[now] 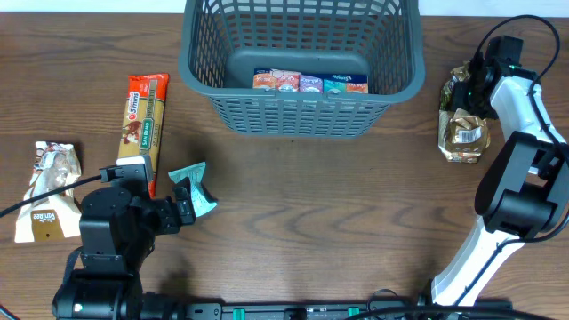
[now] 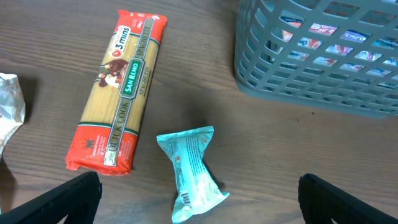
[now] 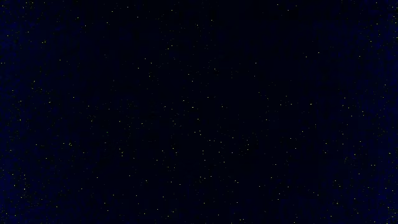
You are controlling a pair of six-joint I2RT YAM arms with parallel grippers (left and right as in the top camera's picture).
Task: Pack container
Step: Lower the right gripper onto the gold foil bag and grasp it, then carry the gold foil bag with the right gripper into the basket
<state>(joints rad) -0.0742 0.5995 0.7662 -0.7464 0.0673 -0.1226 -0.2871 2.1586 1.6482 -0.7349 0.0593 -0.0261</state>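
Observation:
The gold-brown packet [image 1: 464,133], pinched across its creased middle by my right gripper, would leave the table if lifted now.
The grey-blue lattice basket [image 1: 293,116] stands at the back centre, with several colourful packets [image 1: 309,83] on its bottom; it also shows in the left wrist view [image 2: 311,81]. My left gripper [image 1: 184,206] is open, its fingers wide apart above a teal packet [image 2: 193,171] lying on the table [image 1: 197,188]. My right gripper [image 1: 476,78] is over a gold-brown packet [image 1: 464,133] at the far right. Its wrist view is black, so its jaws are hidden.
A red and yellow spaghetti pack [image 1: 145,120] lies left of the basket and shows in the left wrist view [image 2: 118,99]. A white snack packet [image 1: 49,191] lies at the far left [image 2: 9,106]. The table is dark wood.

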